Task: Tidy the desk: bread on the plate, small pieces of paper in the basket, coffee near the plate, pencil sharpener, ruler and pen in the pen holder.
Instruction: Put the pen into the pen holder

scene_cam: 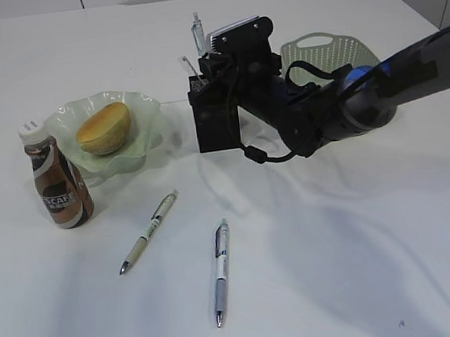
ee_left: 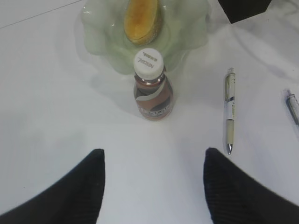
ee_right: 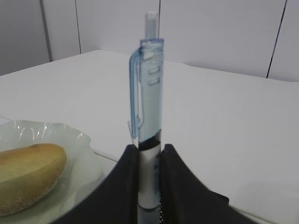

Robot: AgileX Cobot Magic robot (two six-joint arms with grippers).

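The clear pen has its lower end inside the black mesh pen holder and would stay there, so it is now time for my right gripper to release the pen.
My right gripper is shut on an upright clear pen with a light blue clip. In the exterior view that pen stands over the black mesh pen holder, and the right gripper is at the holder's top. The bread lies on the green plate, with the coffee just left of the plate. My left gripper hangs open and empty above the desk, short of the coffee. The pencil sharpener and the small pieces of paper are out of view.
Two more pens lie on the desk, one cream and one silver-blue. The basket sits behind my right arm with its inside hidden. A thin clear piece sticks up from the holder; I cannot tell whether it is the ruler.
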